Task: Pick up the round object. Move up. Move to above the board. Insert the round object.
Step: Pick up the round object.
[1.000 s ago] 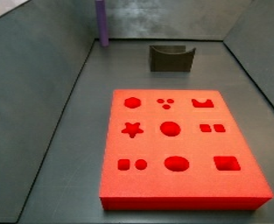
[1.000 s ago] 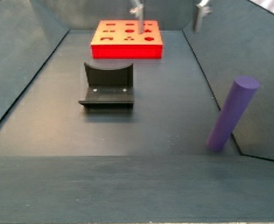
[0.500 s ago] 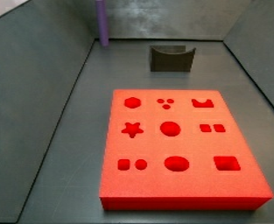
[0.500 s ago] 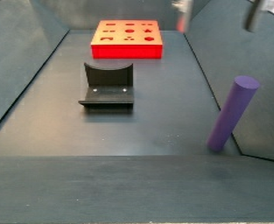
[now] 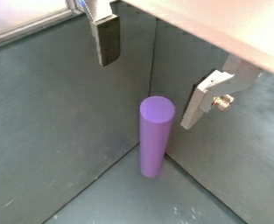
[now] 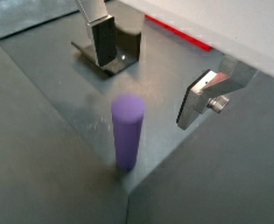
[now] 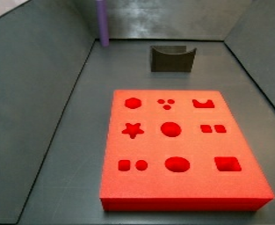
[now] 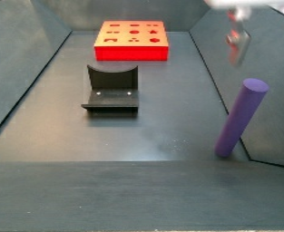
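Note:
My gripper will take the round object by its rounded top end (image 5: pixel 157 107) next, so that it can insert the object into the board.
The round object, a slim purple peg (image 8: pixel 239 118), stands upright in a corner by the wall; it also shows in a side view (image 7: pixel 103 22) and in both wrist views (image 5: pixel 154 134) (image 6: pixel 126 129). My gripper (image 5: pixel 154 74) hangs open above the peg, with one finger on each side of the peg's top and not touching it; it also shows in a wrist view (image 6: pixel 151 74). In a side view the gripper (image 8: pixel 235 34) is a blur above the peg. The red-orange board (image 7: pixel 186 186) lies flat with its shaped holes empty, far from the peg (image 8: pixel 132 53).
The dark fixture (image 8: pixel 112 88) stands on the floor between the board and the peg; it also shows in a side view (image 7: pixel 171 58) and a wrist view (image 6: pixel 115 57). Grey walls close in the floor on all sides.
My gripper has moved across to the side wall, and now hangs over the peg. The peg, the board and the fixture have not moved.

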Robot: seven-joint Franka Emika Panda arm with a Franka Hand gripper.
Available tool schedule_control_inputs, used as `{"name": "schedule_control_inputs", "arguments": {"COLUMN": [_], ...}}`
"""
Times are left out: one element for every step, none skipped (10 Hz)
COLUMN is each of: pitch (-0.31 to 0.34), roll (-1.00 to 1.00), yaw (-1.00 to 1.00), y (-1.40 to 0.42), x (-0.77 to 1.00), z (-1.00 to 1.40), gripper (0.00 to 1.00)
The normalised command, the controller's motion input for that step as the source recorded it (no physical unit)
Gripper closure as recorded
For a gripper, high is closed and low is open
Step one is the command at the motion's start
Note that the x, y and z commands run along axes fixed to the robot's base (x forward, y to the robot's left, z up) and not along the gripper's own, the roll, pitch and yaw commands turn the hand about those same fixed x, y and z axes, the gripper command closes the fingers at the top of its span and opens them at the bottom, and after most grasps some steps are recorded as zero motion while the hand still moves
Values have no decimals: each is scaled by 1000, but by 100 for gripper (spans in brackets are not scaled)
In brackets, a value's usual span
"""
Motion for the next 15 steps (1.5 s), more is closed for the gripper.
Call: {"name": "schedule_control_inputs", "arguments": {"pitch": [0, -43, -83, -103, -124, -154, -170, -199, -173, -156, -60, -49, 0, 0, 0], "roll": [-30, -143, -196, -199, -190, -210, -193, -174, -107, -86, -10, 0, 0, 0, 0], "yaw": [-17, -66, -77, -77, -69, -66, -63, -63, -26, -11, 0, 0, 0, 0, 0], "y": [240, 123, 63, 46, 71, 57, 11, 0, 0, 0, 0, 0, 0, 0, 0], "x": [-17, 54, 174, 120, 0, -37, 0, 0, 0, 0, 0, -14, 0, 0, 0], "z": [-540, -411, -323, -343, -423, -431, -300, -309, -334, -300, -57, 0, 0, 0, 0], "gripper": [0, 0, 0, 0, 0, 0, 0, 0, 0, 0, 0, 0, 0, 100, 100]}}
